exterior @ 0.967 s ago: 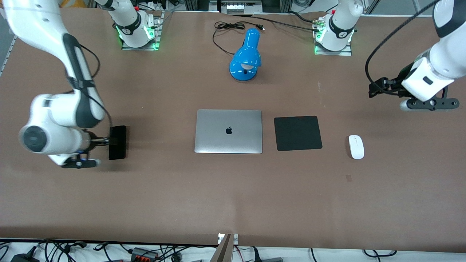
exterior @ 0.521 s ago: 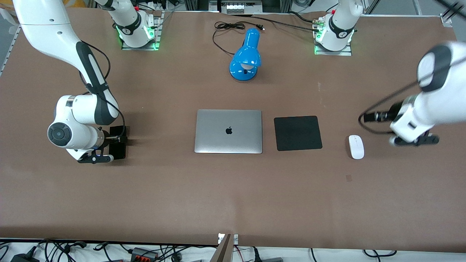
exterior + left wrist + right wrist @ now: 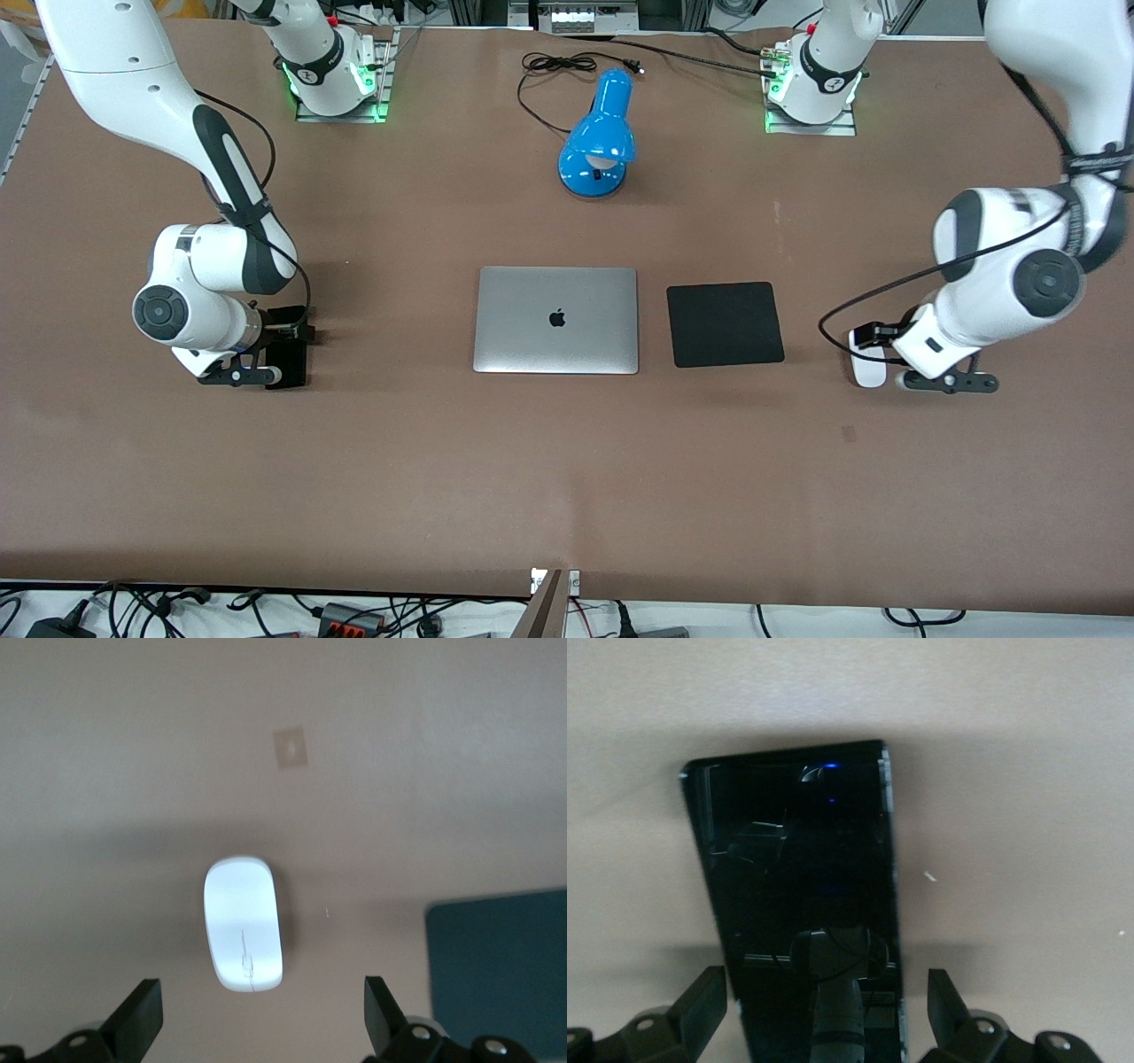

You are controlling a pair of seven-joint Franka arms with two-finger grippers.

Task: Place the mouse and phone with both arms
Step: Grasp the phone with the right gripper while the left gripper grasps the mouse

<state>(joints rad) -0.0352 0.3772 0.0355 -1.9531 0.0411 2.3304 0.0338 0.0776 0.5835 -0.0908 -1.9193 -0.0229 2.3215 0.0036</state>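
Note:
The mouse should go on the square black pad (image 3: pixel 726 325), so my left gripper should next grab the long sides of the white mouse (image 3: pixel 867 371).
The black phone (image 3: pixel 291 365) lies flat on the table toward the right arm's end. My right gripper (image 3: pixel 285 335) hangs low over it and is open. In the right wrist view the phone (image 3: pixel 799 895) lies between the two spread fingers (image 3: pixel 702 1003), and the right gripper (image 3: pixel 824 1005) touches nothing. The white mouse (image 3: pixel 867 371) lies toward the left arm's end, partly covered by my left gripper (image 3: pixel 875 340). In the left wrist view the mouse (image 3: pixel 243 926) lies just ahead of the open left gripper (image 3: pixel 261 1020), whose fingers (image 3: pixel 140 1020) stand wide apart on either side.
A closed silver laptop (image 3: pixel 555 320) lies mid-table, with a square black pad (image 3: pixel 725 324) beside it toward the mouse; the pad's corner shows in the left wrist view (image 3: pixel 498 970). A blue desk lamp (image 3: pixel 600 137) with its cable stands farther from the front camera.
The left arm swung in from the table's end and came down over the mouse. The right arm shifted and lowered over the phone. Phone and mouse have not moved.

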